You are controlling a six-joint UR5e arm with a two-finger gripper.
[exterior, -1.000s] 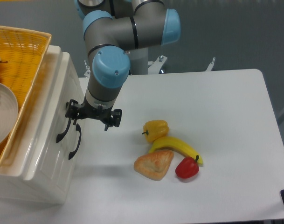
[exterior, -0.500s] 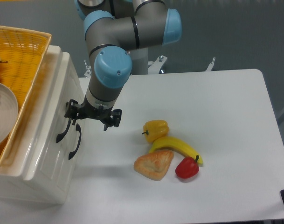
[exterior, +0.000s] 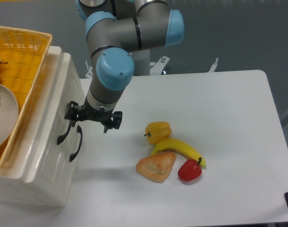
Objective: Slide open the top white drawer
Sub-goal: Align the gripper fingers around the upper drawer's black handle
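Next, my gripper grabs the top drawer's curved black handle (exterior: 63,134) that stands out from the drawer's flat front (exterior: 52,158), to slide the top white drawer open.
The white cabinet stands at the left, its front facing right. The top white drawer (exterior: 53,118) looks shut; its curved black handle (exterior: 63,134) sits left of the lower drawer's handle (exterior: 76,144). My gripper (exterior: 92,118) hangs from the grey and blue arm just in front of the cabinet face, level with the upper ends of the handles. It is open and empty. Its left finger (exterior: 71,113) is right at the top end of the top drawer's handle; I cannot tell if they touch. Its right finger (exterior: 114,120) is over the table.
A yellow wicker basket (exterior: 30,52) with a white plate (exterior: 4,118) sits on top of the cabinet. On the table to the right lie a yellow pepper (exterior: 158,131), a banana (exterior: 181,149), a pastry (exterior: 156,166) and a red pepper (exterior: 189,170).
My gripper has shifted slightly left, toward the cabinet front and the handles. The drawers have not moved.
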